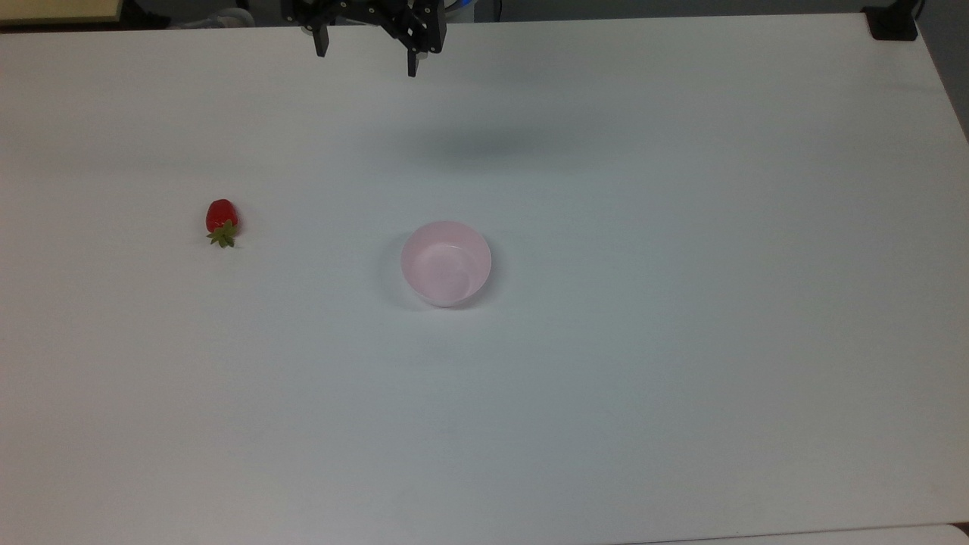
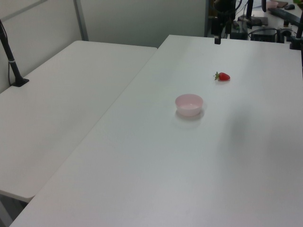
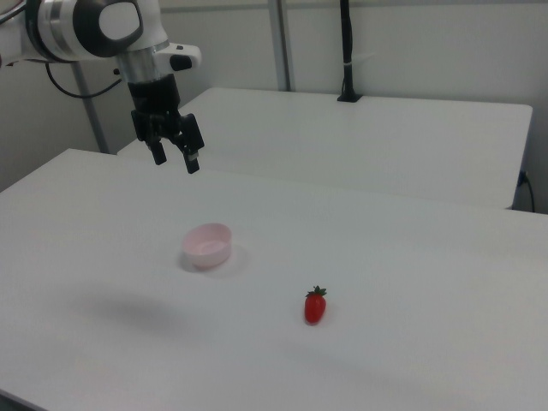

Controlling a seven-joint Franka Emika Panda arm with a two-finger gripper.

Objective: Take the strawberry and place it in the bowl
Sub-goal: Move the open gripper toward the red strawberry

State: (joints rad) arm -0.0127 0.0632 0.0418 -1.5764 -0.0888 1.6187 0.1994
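Next, my gripper takes hold of the strawberry by its red body (image 2: 224, 76). Then the strawberry goes in the pink bowl (image 2: 189, 104).
A small red strawberry (image 1: 221, 219) with a green cap lies on the white table at the top view's left; it also shows in the left view (image 2: 223, 76) and the right view (image 3: 315, 306). The pale pink bowl (image 1: 446, 263) stands empty near the table's middle (image 2: 189, 104) (image 3: 207, 244). My gripper (image 1: 366, 59) hangs open and empty high above the table's far edge in the top view, well away from both objects (image 3: 175, 159). In the left view the gripper (image 2: 218, 38) is at the table's far end.
The white table (image 1: 681, 341) spreads wide around both objects. A second white table (image 2: 61, 99) adjoins it on the left view's left. A black post base (image 1: 892, 23) sits at the top view's upper right corner.
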